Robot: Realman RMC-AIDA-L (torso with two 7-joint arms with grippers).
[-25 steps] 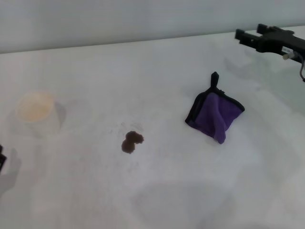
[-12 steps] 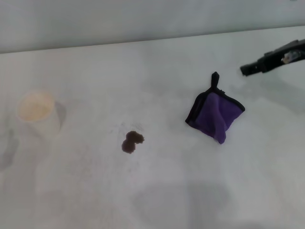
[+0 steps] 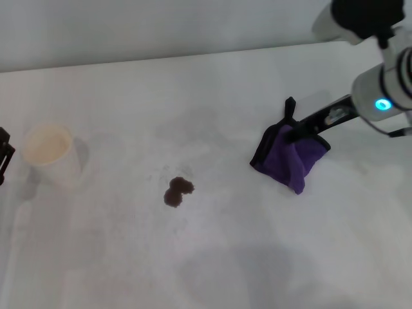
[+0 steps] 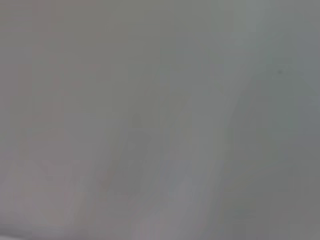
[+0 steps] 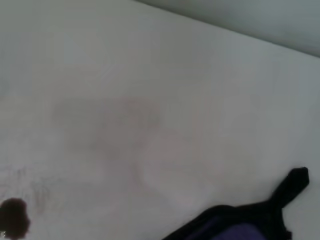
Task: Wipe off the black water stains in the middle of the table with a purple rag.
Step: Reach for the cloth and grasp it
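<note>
The fingers of my right gripper are above the purple rag's bunched middle (image 3: 290, 158), so they should go lower before they close on the rag.
The black water stains (image 3: 178, 191) form a small two-lobed dark blot on the white table (image 3: 225, 251), left of centre. The purple rag (image 3: 291, 158), with black edging and a loop tab, lies crumpled to the right of the blot. My right gripper (image 3: 297, 134) reaches down from the upper right, and its tip is at the rag's top edge. The right wrist view shows the rag's black edge and tab (image 5: 260, 215) and the stain (image 5: 12, 225). My left gripper (image 3: 3, 156) shows only as a dark part at the left edge.
A white paper cup (image 3: 50, 153) stands at the left, close to the left gripper. The table's far edge meets a pale wall at the back. The left wrist view shows only a plain pale surface.
My right arm has swung down from the far right corner and its gripper now reaches the rag's top edge. The left gripper has come back into view beside the cup.
</note>
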